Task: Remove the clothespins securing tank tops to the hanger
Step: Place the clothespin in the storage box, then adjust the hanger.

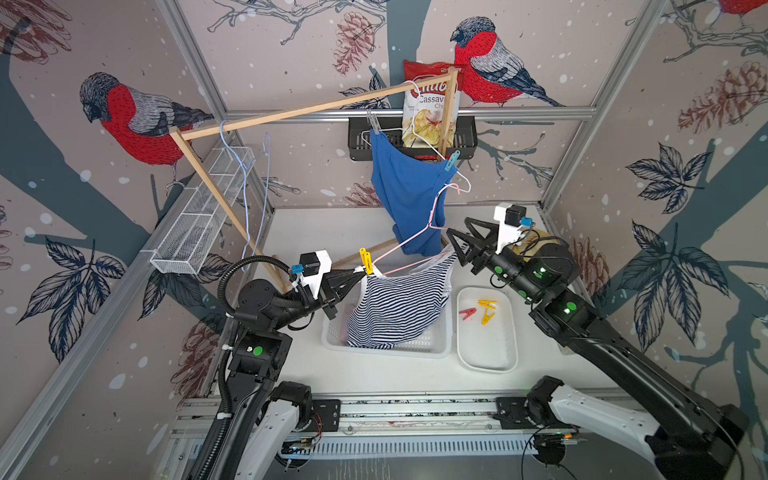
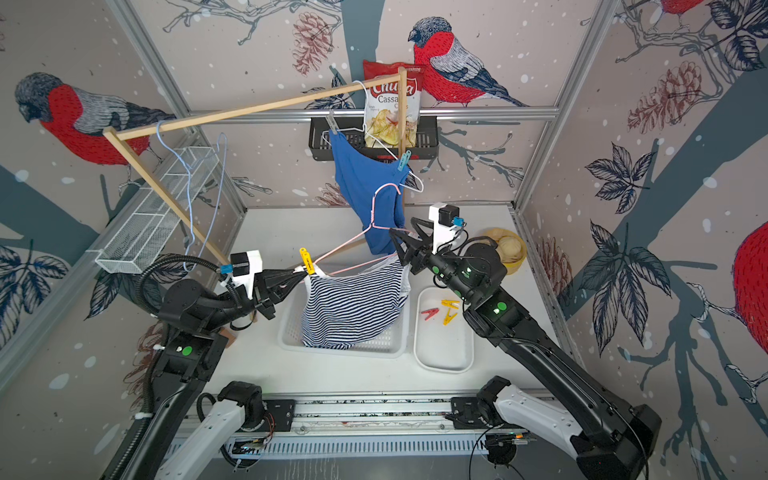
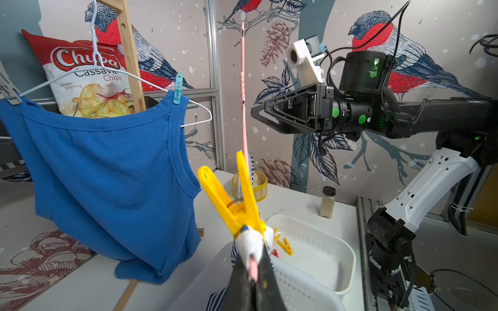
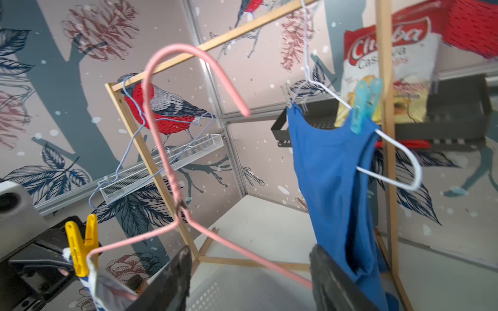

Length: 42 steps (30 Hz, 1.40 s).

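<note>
I will next use my right gripper to hold the pink hanger (image 1: pixel 434 208) by its neck below the hook, so the yellow clothespin stays free for my left gripper.
The navy-and-white striped tank top (image 1: pixel 399 307) hangs from a pink hanger (image 1: pixel 434 208) over the white basket (image 1: pixel 415 349). One yellow clothespin (image 1: pixel 365 261) (image 3: pixel 237 199) pins its strap at the hanger's left end. My left gripper (image 1: pixel 358 272) (image 3: pixel 253 277) is shut on that hanger end and strap, just below the pin. At the hanger's other end my right gripper (image 1: pixel 457 226) (image 4: pixel 249 258) is open, with the pink wire passing between its fingers. Behind it, the blue tank top (image 1: pixel 407 187) hangs on a white hanger (image 1: pixel 419 129), held by a teal clothespin (image 1: pixel 452 161) and a grey clothespin (image 1: pixel 374 122).
A white tray (image 1: pixel 486 353) right of the basket holds a red clothespin (image 1: pixel 467 312) and two yellow ones (image 1: pixel 487 304). The wooden rack (image 1: pixel 291 112) spans the back, with an empty light blue hanger (image 1: pixel 245 187) at its left. A spice jar (image 3: pixel 327 202) and a yellow tub (image 2: pixel 507 249) stand far right.
</note>
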Motion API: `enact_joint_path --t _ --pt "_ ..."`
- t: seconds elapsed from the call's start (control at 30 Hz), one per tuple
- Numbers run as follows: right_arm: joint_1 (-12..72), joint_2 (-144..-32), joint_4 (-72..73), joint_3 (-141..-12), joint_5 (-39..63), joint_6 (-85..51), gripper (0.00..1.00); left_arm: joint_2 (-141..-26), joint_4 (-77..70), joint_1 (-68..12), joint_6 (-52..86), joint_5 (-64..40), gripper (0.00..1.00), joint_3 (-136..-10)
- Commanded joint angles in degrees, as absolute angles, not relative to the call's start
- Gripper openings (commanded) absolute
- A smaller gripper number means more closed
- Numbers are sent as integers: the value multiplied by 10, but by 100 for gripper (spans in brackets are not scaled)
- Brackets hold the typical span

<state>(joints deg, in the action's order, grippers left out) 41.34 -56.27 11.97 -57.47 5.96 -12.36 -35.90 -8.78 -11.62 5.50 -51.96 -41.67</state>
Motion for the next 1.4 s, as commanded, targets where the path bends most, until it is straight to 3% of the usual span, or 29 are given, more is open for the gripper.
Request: enact_joint_path --t 0.0,0.3,0.57,0.87,0.93,1.03,1.1,1.13,1.37 --pt "439 -593 119 -620 43 -72 69 -359 -121 -127 42 -497 0 -415" --pt "485 -656 119 -696 10 -29 68 -349 -127 -150 43 -471 0 -410" --pt "493 -679 136 -711 13 -22 54 -341 -133 -151 49 -448 0 -405" --pt "492 -689 163 -703 37 -3 2 -348 -118 -151 49 -447 0 -410" --pt "489 -685 169 -693 31 -3 0 -351 -106 -151 44 -457 25 -416" --pt "476 -678 173 -680 35 -3 0 -359 -79 -151 29 -471 79 -431" --pt "463 -672 173 -673 52 -8 0 -362 -68 -151 22 -481 95 -438" --pt "455 -669 173 -668 63 -12 0 -364 -68 -151 22 -486 99 -439" --pt "427 -663 156 -656 135 -6 0 -383 -75 -151 37 -480 99 -456"
